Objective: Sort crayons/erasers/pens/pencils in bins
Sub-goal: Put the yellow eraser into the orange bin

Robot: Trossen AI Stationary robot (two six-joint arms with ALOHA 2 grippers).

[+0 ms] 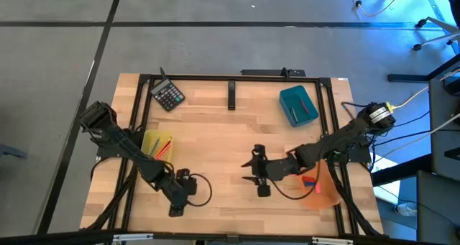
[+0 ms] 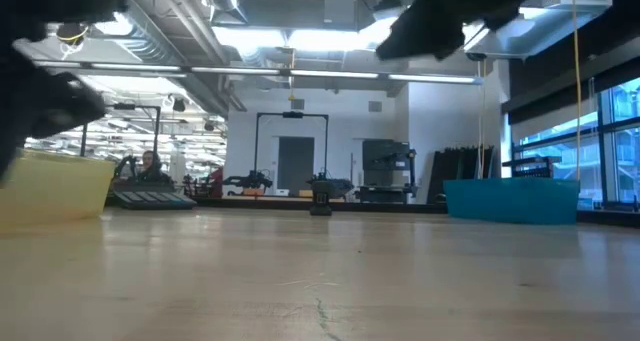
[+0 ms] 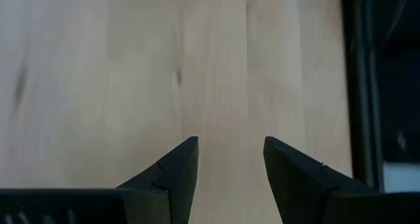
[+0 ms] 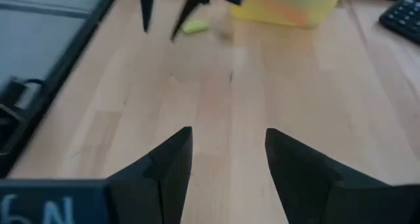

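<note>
My left gripper is to pick up the yellow eraser by its long sides next, so that it can pass the eraser to my right gripper, which is on the side of the orange bin.
My left gripper is open near the table's near edge, below the translucent yellow bin; its wrist view shows only bare wood between its fingers. The right wrist view shows that gripper farther off, with a small yellow eraser lying on the table beside one fingertip; I cannot tell whether they touch. My right gripper is open over the table's middle, pointing left, its fingers over bare wood. The teal bin stands far right. The orange bin at near right holds a blue and a red eraser.
A black calculator lies at the far left and a short black bar at the far middle. Thin sticks lie in the yellow bin and the teal bin. A black frame runs around the table. Bare wood lies between the arms.
</note>
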